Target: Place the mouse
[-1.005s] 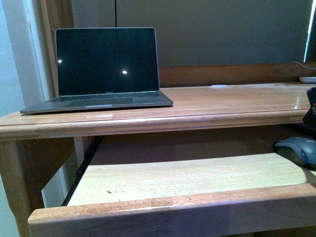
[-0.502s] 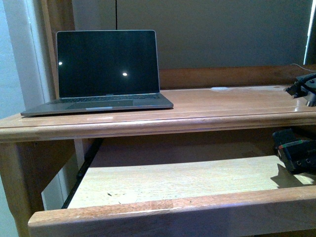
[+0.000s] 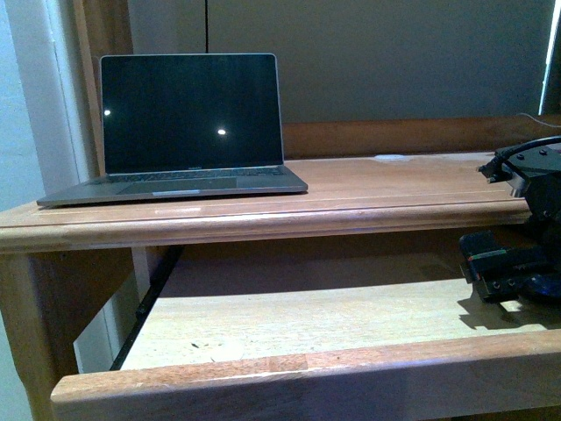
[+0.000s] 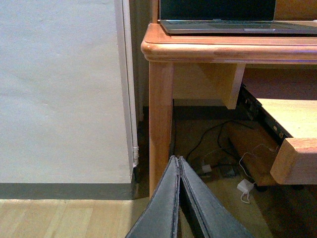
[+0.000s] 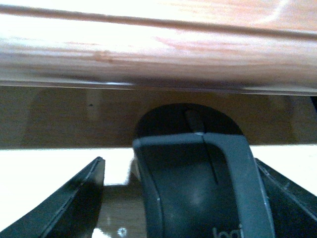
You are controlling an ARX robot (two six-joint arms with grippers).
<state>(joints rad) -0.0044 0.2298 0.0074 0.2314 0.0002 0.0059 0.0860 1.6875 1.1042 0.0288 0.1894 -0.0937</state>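
Note:
I will grab the dark grey mouse [image 5: 198, 178] next by its long sides with my right gripper to place it. This leaves the mouse's scroll wheel [image 5: 194, 120] free.
The dark grey mouse [image 5: 198, 178] lies on the pale pull-out tray [image 3: 307, 320] under the desk top, at its right end. In the right wrist view it sits between the two fingers of my right gripper [image 5: 178, 161], which is open; the left finger [image 5: 74, 198] stands clear of it, with a gap. In the front view the right gripper [image 3: 504, 267] covers the mouse. My left gripper [image 4: 178, 161] is shut and empty, low beside the desk's left leg [image 4: 161, 119], above the floor.
An open laptop [image 3: 188, 123] stands on the desk top [image 3: 394, 180] at the left. The desk's front edge [image 5: 158, 54] overhangs the tray just above the mouse. Cables and a white adapter [image 4: 245, 187] lie on the floor under the desk.
The mouse lay uncovered at the tray's right end. My right gripper has come in from the right and moved left over it, hiding it in the front view.

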